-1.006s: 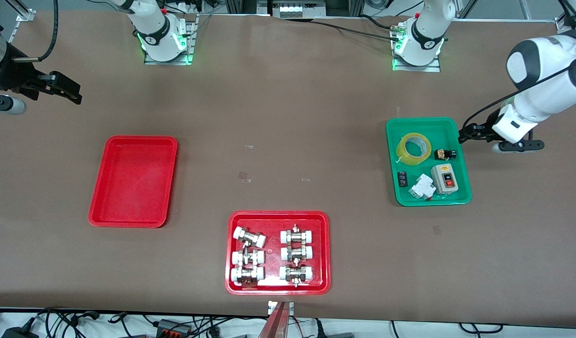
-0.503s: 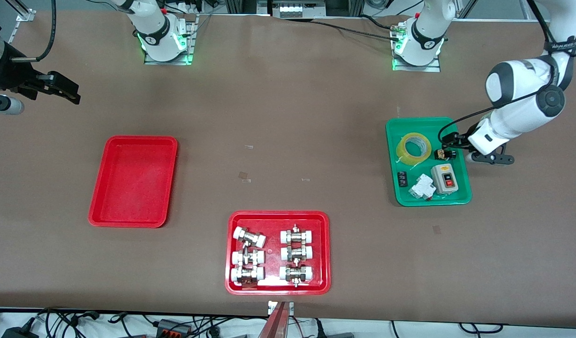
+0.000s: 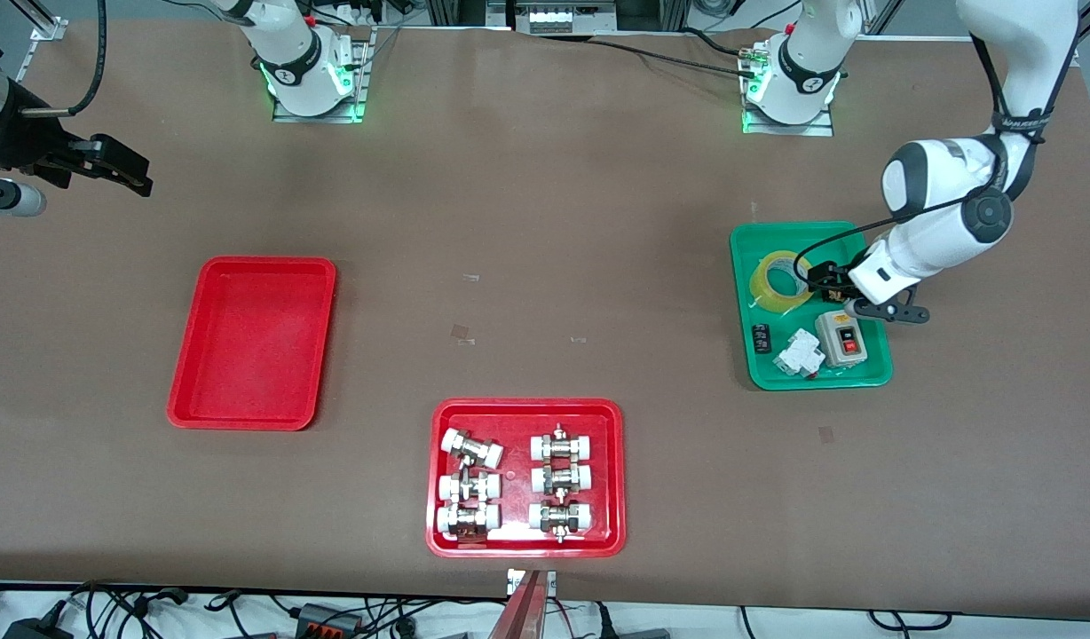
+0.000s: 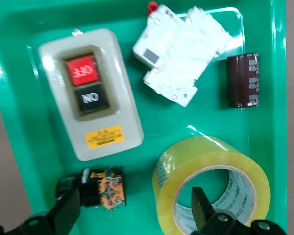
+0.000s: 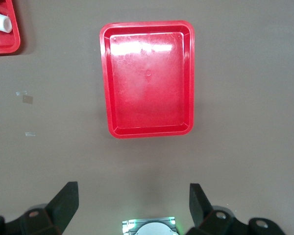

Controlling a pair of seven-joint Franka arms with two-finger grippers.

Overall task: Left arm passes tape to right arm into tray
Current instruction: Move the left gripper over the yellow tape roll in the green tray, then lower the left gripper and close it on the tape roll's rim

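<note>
I should bring my left gripper about 3 cm across, toward the yellow tape, and about 2 cm down before I close it on the tape, because its fingers are still above the tape's rim.
The tape (image 3: 780, 282) is a yellowish roll lying flat in the green tray (image 3: 811, 235), at the end farther from the front camera. My left gripper (image 3: 820, 277) hangs open low over that tray. In the left wrist view the left gripper (image 4: 133, 208) has one finger over the hole of the tape (image 4: 213, 183) and the other beside a small orange-black part (image 4: 105, 188). The plain red tray (image 3: 254, 342) lies empty toward the right arm's end. My right gripper (image 3: 123, 169) waits open and empty in the air at that end, with the red tray (image 5: 147, 78) in its wrist view.
The green tray (image 4: 19, 147) also holds a grey switch box (image 3: 841, 339), a white breaker (image 3: 798, 353) and a black capacitor (image 3: 760, 337). A second red tray (image 3: 525, 406) with several white-and-metal fittings lies nearest the front camera.
My left arm has swung in from beside the green tray to over it, and its gripper is now close to the tape but still above the tape's rim. The right arm has barely moved.
</note>
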